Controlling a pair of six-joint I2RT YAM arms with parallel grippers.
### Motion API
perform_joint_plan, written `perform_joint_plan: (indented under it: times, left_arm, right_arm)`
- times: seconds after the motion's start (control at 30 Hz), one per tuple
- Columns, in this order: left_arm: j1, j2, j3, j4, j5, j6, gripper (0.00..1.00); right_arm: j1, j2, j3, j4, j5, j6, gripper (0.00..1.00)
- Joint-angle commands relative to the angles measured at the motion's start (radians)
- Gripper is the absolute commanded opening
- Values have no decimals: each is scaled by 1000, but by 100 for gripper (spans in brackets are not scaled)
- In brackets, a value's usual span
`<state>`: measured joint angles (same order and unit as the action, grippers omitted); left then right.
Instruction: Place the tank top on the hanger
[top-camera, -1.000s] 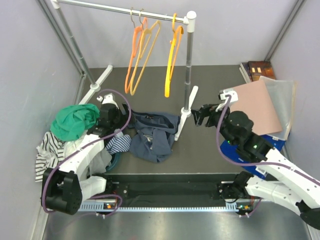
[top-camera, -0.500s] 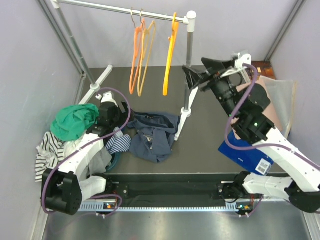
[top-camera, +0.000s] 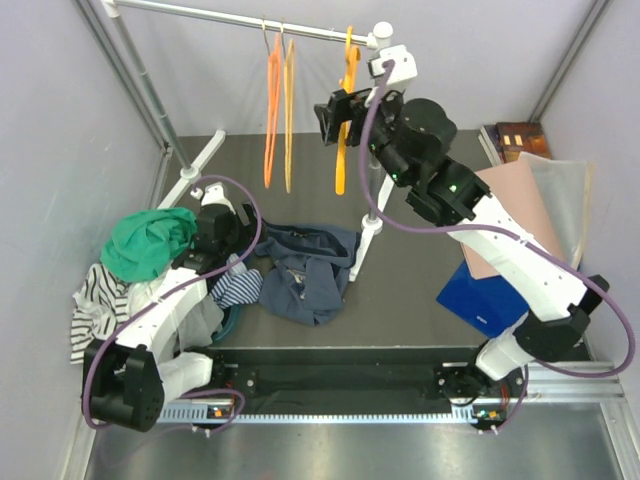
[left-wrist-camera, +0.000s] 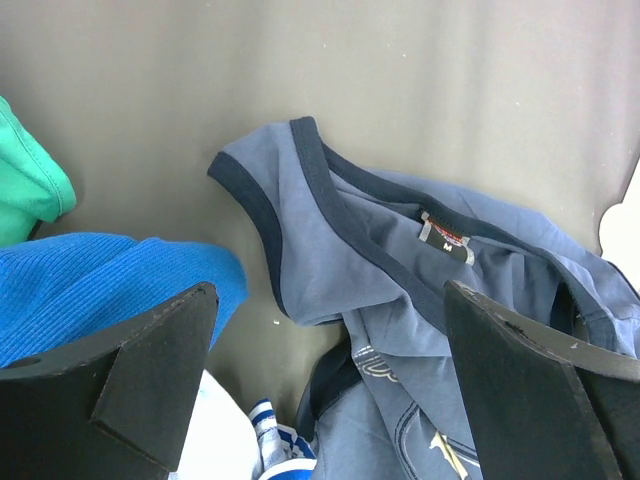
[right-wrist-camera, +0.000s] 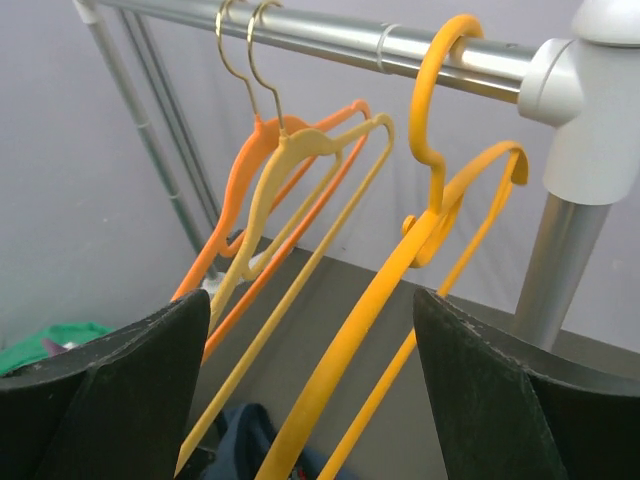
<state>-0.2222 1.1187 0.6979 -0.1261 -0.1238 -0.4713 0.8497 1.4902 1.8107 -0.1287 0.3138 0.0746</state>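
Observation:
My right gripper grabs the amber hanger by its near arm (top-camera: 344, 127) (right-wrist-camera: 337, 356) next, leaving its hook free and its far arm free to enter the tank top.
The navy tank top (top-camera: 305, 270) lies crumpled on the dark table beside the rack's foot. In the left wrist view the tank top (left-wrist-camera: 400, 290) shows its neck label and a strap. My left gripper (top-camera: 232, 248) is open at its left edge, and in its own view the gripper (left-wrist-camera: 330, 390) is empty just above the cloth. The amber hanger (top-camera: 343, 110) hangs by its hook from the rail. My right gripper (top-camera: 328, 118) is raised beside it. In the right wrist view this gripper (right-wrist-camera: 312, 390) is open, with the hanger's arm (right-wrist-camera: 400, 270) between the jaws, untouched.
An orange hanger (top-camera: 272, 100) and a pale yellow one (top-camera: 289, 100) hang left of the amber one. The rack post (top-camera: 378, 140) stands just right of it. A green garment (top-camera: 150, 240) and a striped cloth (top-camera: 95, 300) lie at the left; boards (top-camera: 515, 215) and a blue folder (top-camera: 490, 300) lie at the right.
My right arm has swung up and left from above the right side of the table to the rail, ending at the amber hanger. The left arm and the tank top have not moved.

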Motion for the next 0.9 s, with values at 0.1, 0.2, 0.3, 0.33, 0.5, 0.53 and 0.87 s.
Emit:
perform_joint_plan:
  times: [0.1,0.2,0.3,0.33,0.5,0.53,0.87]
  left_arm:
    - [6,-28,-3,36,-16,13,99]
    - [6,-28,-5,36,-14,13,99]
    - [6,-33,-9,37,-14,13,99]
    - [6,-34,-9,36,-16,13,99]
    - [6,-40,-17,37,-19,13,99]
    - [6,-42,-17,37,-19,13,99]
    - [6,-42,-17,29,-37,11,99]
  right_arm:
    - [52,91,185,-247,241,-67,79]
    - [55,104,200,-282,255,-67,77]
    - [57,116,210,-319,263,-62,74]
    - [55,122,216,-328,266,-58,73]
    - [55,124,217,-365,275,-47,50]
    - [55,119,217,-367,275,-48,44]
    - [57,108,219,-292,258,-68,0]
